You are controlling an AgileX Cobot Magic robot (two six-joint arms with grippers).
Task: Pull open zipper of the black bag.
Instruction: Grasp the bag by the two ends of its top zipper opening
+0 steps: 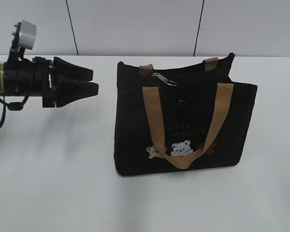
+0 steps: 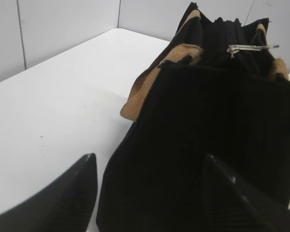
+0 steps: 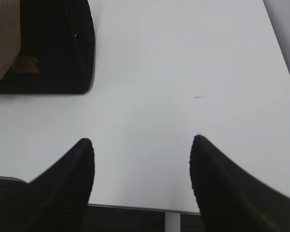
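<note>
The silver pull tab [image 1: 165, 79] should stay free to slide open, so my left gripper should reach the black bag and grab its top end edge [image 1: 123, 71].
The black bag [image 1: 135, 121] stands upright mid-table, its tan handle [image 1: 152, 111] hanging down the front over small bear patches. Along its top runs the zipper, with a silver pull tab [image 1: 165, 79] lying near the left end. My left gripper [image 1: 94, 81] hovers open a short way left of the bag, pointing at its side and not touching it. In the left wrist view the bag's end [image 2: 198, 135] fills the space ahead of the left gripper [image 2: 150, 157], and the pull tab [image 2: 251, 47] shows on top. My right gripper [image 3: 142, 140] is open over bare table, with the bag's corner [image 3: 53, 48] far off.
The white table [image 1: 48, 183] stretches around the bag, with a pale panelled wall behind. In the right wrist view the table's front edge [image 3: 135, 207] runs just under the right fingers.
</note>
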